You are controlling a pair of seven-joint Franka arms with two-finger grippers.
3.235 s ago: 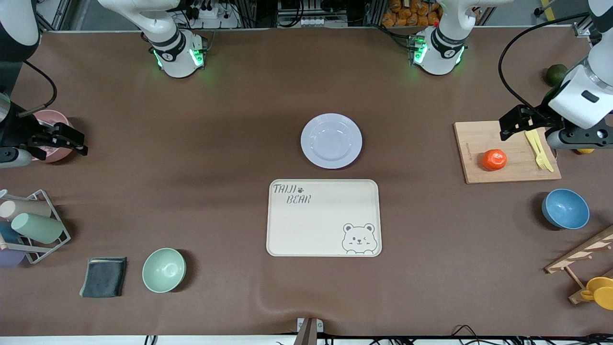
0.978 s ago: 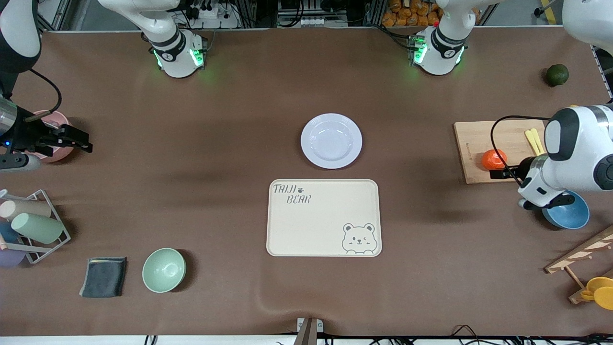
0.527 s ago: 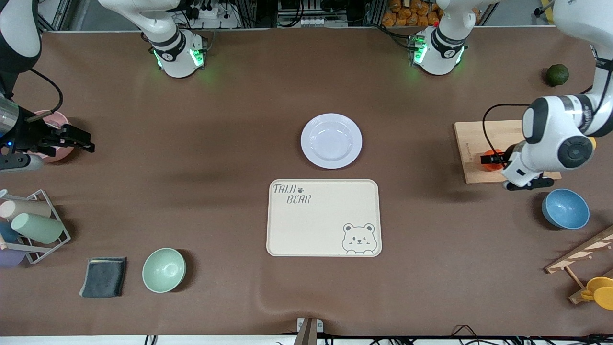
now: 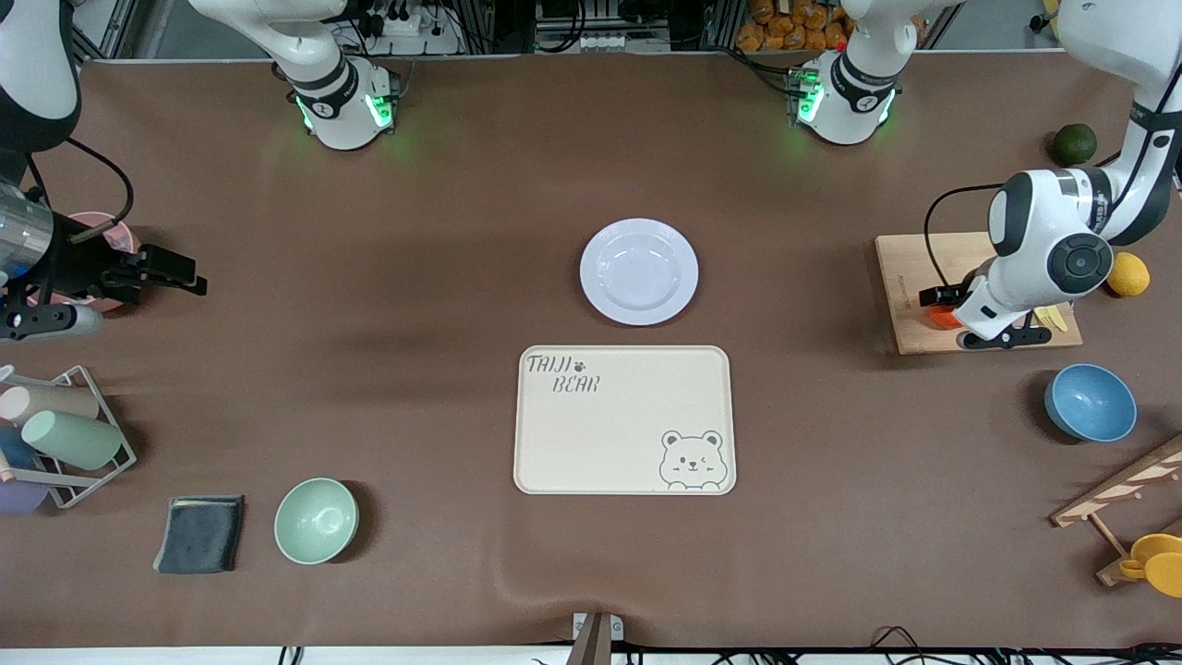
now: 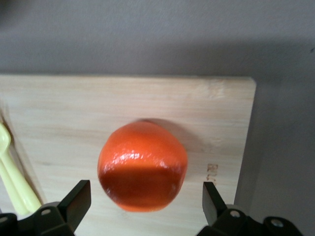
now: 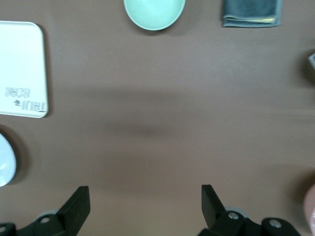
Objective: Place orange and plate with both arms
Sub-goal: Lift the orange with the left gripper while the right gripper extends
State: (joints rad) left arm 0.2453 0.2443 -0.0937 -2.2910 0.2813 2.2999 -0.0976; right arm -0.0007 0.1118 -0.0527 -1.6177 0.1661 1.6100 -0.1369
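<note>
My left gripper grabs the orange's round middle [image 4: 943,317] next, to serve it on the pale lavender plate [image 4: 639,272].
The orange [image 5: 142,164] lies on the wooden cutting board [image 5: 197,108] at the left arm's end of the table. My left gripper [image 5: 146,204] is open, low over the board, with one finger on each side of the orange and a gap to each. In the front view the left gripper [image 4: 937,307] hides most of the orange [image 4: 941,318]. The pale lavender plate [image 4: 639,272] sits at mid-table, farther from the front camera than the beige bear tray [image 4: 624,420]. My right gripper [image 4: 175,274] is open and empty above bare table beside a pink bowl [image 4: 103,228]; its wrist view [image 6: 143,204] shows the plate's edge [image 6: 5,162].
Yellow cutlery [image 5: 12,182] lies on the board beside the orange. A lemon [image 4: 1128,273], a dark green fruit [image 4: 1074,143], a blue bowl [image 4: 1090,403] and a wooden rack [image 4: 1122,499] are at the left arm's end. A cup rack [image 4: 65,434], grey cloth [image 4: 199,534] and green bowl [image 4: 316,520] are at the right arm's end.
My left arm has swung back over the cutting board and brought its open gripper down around the orange. My right gripper has moved a little toward the middle of the table.
</note>
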